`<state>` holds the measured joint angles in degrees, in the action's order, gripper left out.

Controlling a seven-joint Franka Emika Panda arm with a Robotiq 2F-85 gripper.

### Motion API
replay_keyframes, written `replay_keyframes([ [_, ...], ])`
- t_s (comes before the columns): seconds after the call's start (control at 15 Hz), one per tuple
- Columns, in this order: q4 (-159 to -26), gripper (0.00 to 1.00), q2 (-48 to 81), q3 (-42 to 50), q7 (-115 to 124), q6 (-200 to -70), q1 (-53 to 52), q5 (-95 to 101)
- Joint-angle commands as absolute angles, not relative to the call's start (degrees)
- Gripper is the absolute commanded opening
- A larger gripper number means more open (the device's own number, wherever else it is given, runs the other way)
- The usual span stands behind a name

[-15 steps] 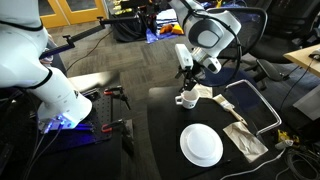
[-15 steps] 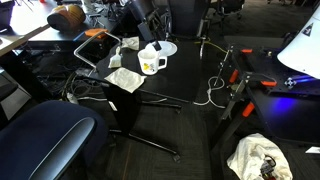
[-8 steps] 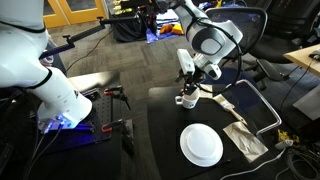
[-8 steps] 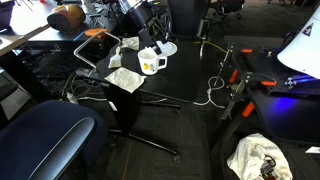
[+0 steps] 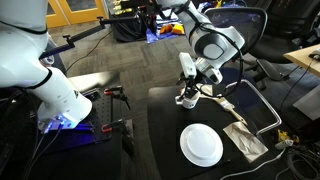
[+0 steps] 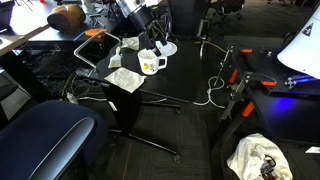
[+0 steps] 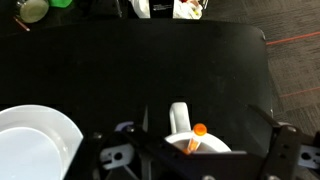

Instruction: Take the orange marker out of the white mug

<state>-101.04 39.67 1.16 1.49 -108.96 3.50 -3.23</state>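
Observation:
My gripper should close now. Closing now would hold the marker. Its fingers reach down to the mug's rim, and the orange marker's end is between them.
The white mug (image 5: 186,99) stands on the black table (image 5: 165,130); it also shows in an exterior view (image 6: 150,64) with a yellow print on its side. In the wrist view the white mug (image 7: 180,120) sits at the bottom centre with its handle pointing up the frame. The orange marker (image 7: 197,133) stands tilted inside it, its round end above the rim. My gripper (image 7: 190,142) is open over the mug, its fingers spread either side of the marker. It shows in both exterior views (image 5: 186,84) (image 6: 156,47).
A flat white plate (image 5: 201,145) lies near the table's front, also in the wrist view (image 7: 30,140). A crumpled cloth (image 5: 243,135) and a white tube frame (image 5: 262,100) lie beside it. A green object (image 7: 33,9) sits at the far table edge.
My gripper has come down a little closer over the mug. The mug and marker have not moved.

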Motion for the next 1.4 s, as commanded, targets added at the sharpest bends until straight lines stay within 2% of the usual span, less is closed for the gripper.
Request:
replay_keyframes([
  [0.0, -98.24, 0.72, 41.11, 1.66, 2.99, -105.84, 3.45, -3.96],
  [0.47, -96.78, 0.19, 42.13, 1.77, 3.55, -104.76, 3.29, -3.82],
  [0.67, -96.1, 0.01, 42.31, 1.82, 3.98, -103.97, 3.19, -3.67],
  [1.33, -98.16, 0.03, 36.18, 1.67, 5.84, -98.56, 2.22, -3.84],
])
